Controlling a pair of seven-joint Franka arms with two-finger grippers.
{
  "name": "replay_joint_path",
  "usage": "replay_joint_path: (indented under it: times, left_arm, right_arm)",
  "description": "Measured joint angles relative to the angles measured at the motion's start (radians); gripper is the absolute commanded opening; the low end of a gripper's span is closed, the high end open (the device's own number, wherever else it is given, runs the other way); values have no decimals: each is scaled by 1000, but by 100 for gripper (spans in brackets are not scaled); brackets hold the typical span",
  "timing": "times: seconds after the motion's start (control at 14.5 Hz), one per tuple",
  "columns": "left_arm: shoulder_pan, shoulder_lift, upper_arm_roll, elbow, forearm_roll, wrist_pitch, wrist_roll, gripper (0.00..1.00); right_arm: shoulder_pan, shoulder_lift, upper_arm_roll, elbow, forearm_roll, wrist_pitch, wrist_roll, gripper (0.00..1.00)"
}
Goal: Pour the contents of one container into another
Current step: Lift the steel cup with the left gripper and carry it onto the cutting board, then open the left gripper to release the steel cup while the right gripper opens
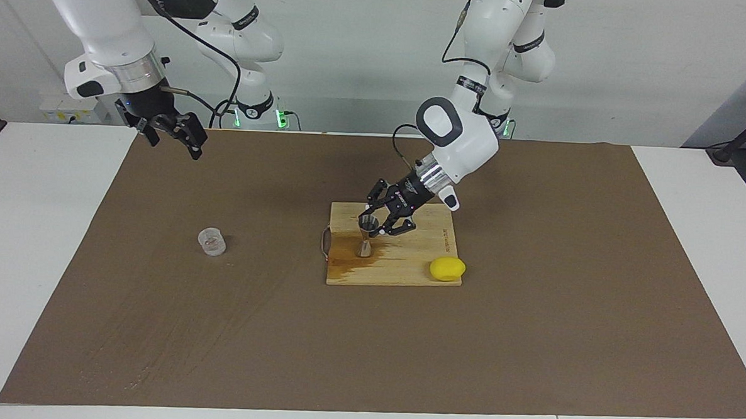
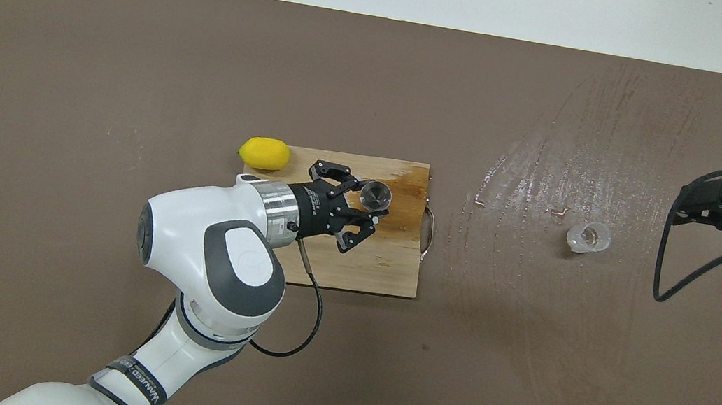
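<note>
I should let go of the steel jigger with my left gripper now, because the jigger stands upright on the wet part of the cutting board.
The steel jigger (image 1: pixel 364 244) stands upright on the wet part of the wooden cutting board (image 1: pixel 408 275); it also shows in the overhead view (image 2: pixel 376 195). My left gripper (image 1: pixel 372 224) is low over the board with a finger on either side of the jigger's upper cone, shut on it; it also shows in the overhead view (image 2: pixel 369 202). The clear plastic cup (image 1: pixel 212 241) stands alone on the brown mat toward the right arm's end (image 2: pixel 589 237). My right gripper (image 1: pixel 175 131) waits in the air over the mat's edge (image 2: pixel 707 205), away from the cup.
A yellow lemon (image 1: pixel 447 269) lies on the board's corner (image 2: pixel 264 153). The board (image 2: pixel 351 272) has a dark wet stain and a metal handle (image 2: pixel 429 233). Wet streaks (image 2: pixel 550 165) mark the mat between the board and the cup.
</note>
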Motion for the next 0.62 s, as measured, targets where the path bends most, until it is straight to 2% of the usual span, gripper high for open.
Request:
replay_joint_path:
  times: [0.28,0.41,0.48,0.55,0.62]
  left_arm:
    - [0,0,1,0,0,12,1,0]
    - [-9,0,1,0,0,48,2,8]
    - [-18,1,0,-1,0,70,2,15]
    - [-27,3,0,-1,0,86,2,33]
    - [-34,5,0,-1,0,95,2,80]
  right_arm:
    - [-9,0,0,0,0,-4,0,100]
    - [-9,0,1,0,2,14,18,100]
    - [-10,1,0,-1,3,15,55,100]
    - [-10,4,0,-1,3,16,104,100]
    - [-11,10,-1,-2,4,19,160,100]
